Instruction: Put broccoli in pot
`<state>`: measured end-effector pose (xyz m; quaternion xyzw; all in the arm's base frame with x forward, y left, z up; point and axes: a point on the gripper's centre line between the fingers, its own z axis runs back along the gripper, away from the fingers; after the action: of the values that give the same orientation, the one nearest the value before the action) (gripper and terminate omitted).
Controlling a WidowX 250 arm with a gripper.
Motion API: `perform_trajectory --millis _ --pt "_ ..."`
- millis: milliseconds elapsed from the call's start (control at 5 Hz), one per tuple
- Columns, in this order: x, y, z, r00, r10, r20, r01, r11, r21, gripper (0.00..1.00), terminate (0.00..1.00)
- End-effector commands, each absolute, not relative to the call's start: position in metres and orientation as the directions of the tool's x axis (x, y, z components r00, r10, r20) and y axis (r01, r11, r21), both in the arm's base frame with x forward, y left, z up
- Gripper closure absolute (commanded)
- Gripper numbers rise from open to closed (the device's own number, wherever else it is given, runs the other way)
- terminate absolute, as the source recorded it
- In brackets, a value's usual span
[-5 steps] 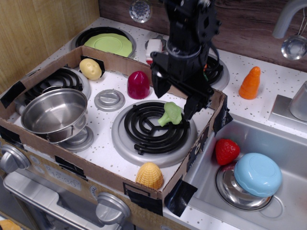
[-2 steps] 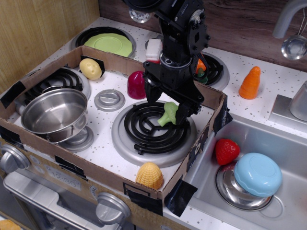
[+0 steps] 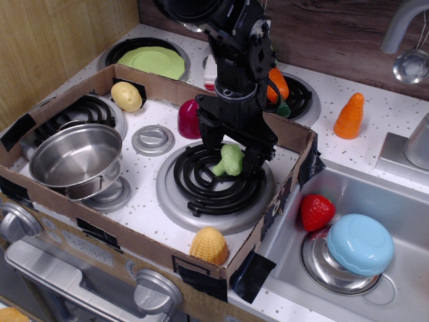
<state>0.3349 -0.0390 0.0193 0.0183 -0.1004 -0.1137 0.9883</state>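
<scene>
My gripper is about to grab the broccoli by its leafy floret head (image 3: 232, 158) next, so that it can put the broccoli in the pot (image 3: 77, 157).
The broccoli (image 3: 229, 159), a small light-green floret, lies on the black coil burner (image 3: 201, 184) at the front right of the stove. My black gripper (image 3: 232, 151) has come down over it, open, with one finger on each side of the floret. I cannot tell whether the fingers touch it. The shiny steel pot (image 3: 77, 157) stands empty on the front left burner, well to the left of the gripper.
A low cardboard wall (image 3: 275, 208) rings the stove. Inside it are a yellow corn (image 3: 208, 245), a maroon toy (image 3: 189, 119), a yellow toy (image 3: 126, 96) and a grey lid (image 3: 153, 139). A lime plate (image 3: 155, 62) is behind. A strawberry (image 3: 316, 211) and a blue-domed bowl (image 3: 360, 245) lie in the sink.
My gripper has moved down and left until its fingers straddle the broccoli. The broccoli has shifted slightly left and tilted on the burner.
</scene>
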Motion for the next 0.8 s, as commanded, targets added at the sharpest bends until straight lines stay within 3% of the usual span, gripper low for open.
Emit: perform_trajectory --millis 0,600 --pt "0.338 -0.042 0.027 0.953 -0.205 0.223 0.2 0.979 0.045 1.0 0.0" --pt "0.31 -0.036 0.067 0.963 -0.13 0.238 0.104 0.987 0.12 1.0 0.0"
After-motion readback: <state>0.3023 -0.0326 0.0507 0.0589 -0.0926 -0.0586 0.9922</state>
